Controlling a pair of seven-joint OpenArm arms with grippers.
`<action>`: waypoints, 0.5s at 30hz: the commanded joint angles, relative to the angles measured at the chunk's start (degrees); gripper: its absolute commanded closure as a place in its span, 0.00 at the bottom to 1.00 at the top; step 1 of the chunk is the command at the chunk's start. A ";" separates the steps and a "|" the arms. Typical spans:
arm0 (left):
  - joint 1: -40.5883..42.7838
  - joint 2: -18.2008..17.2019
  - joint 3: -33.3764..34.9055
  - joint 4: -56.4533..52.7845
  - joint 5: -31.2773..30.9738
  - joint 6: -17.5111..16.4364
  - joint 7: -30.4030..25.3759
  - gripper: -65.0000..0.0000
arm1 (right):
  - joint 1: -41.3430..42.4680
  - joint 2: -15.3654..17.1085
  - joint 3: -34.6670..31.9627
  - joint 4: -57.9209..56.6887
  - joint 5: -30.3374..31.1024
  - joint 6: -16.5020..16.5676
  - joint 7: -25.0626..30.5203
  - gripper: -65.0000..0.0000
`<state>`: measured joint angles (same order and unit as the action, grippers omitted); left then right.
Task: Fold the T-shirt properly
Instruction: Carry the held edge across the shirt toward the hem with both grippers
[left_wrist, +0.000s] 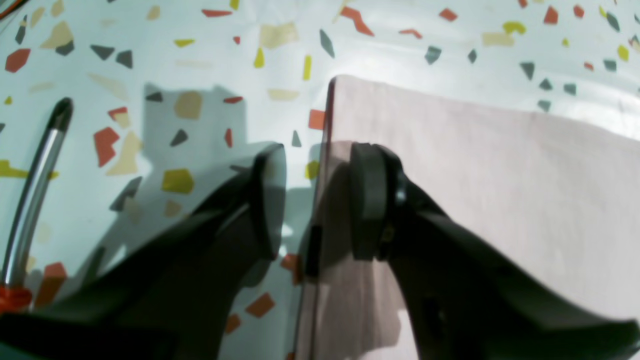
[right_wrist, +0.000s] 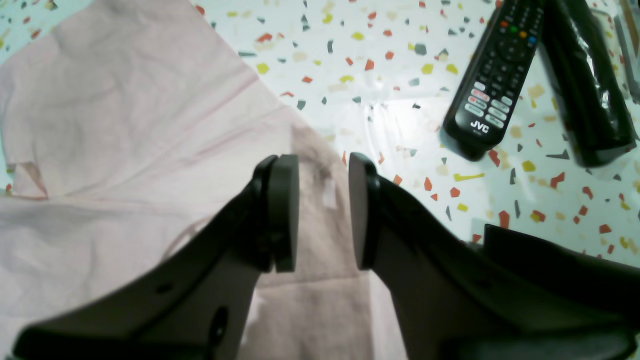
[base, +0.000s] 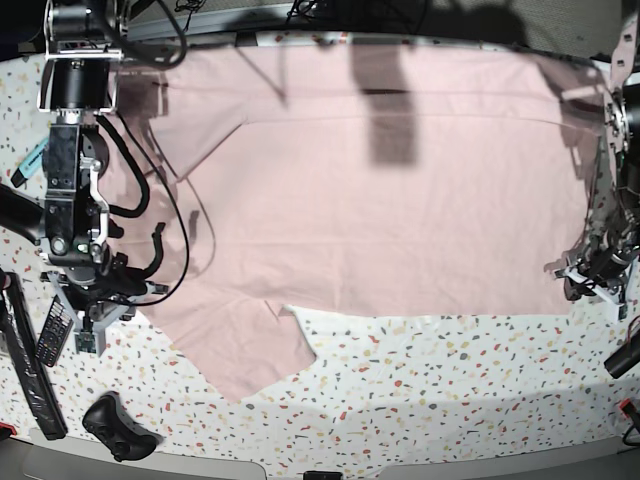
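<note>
It isn't time to close on the T-shirt's side edge (base: 569, 309) yet: the gap between my left gripper's fingers shows more tabletop than cloth, so my left gripper should first move inward.
The pale pink T-shirt (base: 380, 200) lies spread flat over most of the table, plain side up, with a sleeve (base: 245, 355) pointing toward the front edge. My left gripper (left_wrist: 315, 200) hovers low over the shirt's side edge (left_wrist: 325, 125). Its jaws are open, one finger (left_wrist: 370, 200) above the cloth and the other (left_wrist: 267, 200) above bare table. My right gripper (right_wrist: 322, 210) stands open over the opposite edge of the T-shirt (right_wrist: 125, 125), with wrinkled fabric showing in the gap between its pads. Nothing is held in either gripper.
A black JVC remote (right_wrist: 492, 80) and a long black wrapped item (right_wrist: 585, 85) lie on the terrazzo table (right_wrist: 400, 125) beside the right gripper. A game controller (base: 120, 425) sits at the front left. A screwdriver (left_wrist: 35, 190) lies by the left gripper.
</note>
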<state>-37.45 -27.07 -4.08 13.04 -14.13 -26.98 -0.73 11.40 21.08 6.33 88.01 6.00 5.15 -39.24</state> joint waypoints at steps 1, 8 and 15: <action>-1.42 -0.33 -0.15 0.66 -0.26 -0.11 -0.57 0.68 | 1.44 0.81 0.37 0.98 0.00 0.00 1.01 0.74; -1.42 1.22 -0.15 0.66 -0.24 -2.45 0.33 0.68 | 1.46 0.81 0.37 0.98 0.00 0.00 0.83 0.74; -1.42 1.51 -0.15 0.66 -0.24 -4.92 5.97 0.74 | 1.88 0.81 0.37 0.98 0.00 0.00 3.69 0.74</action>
<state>-37.56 -25.15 -4.19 13.21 -14.39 -30.89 3.84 11.62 21.10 6.33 88.01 6.00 5.15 -37.26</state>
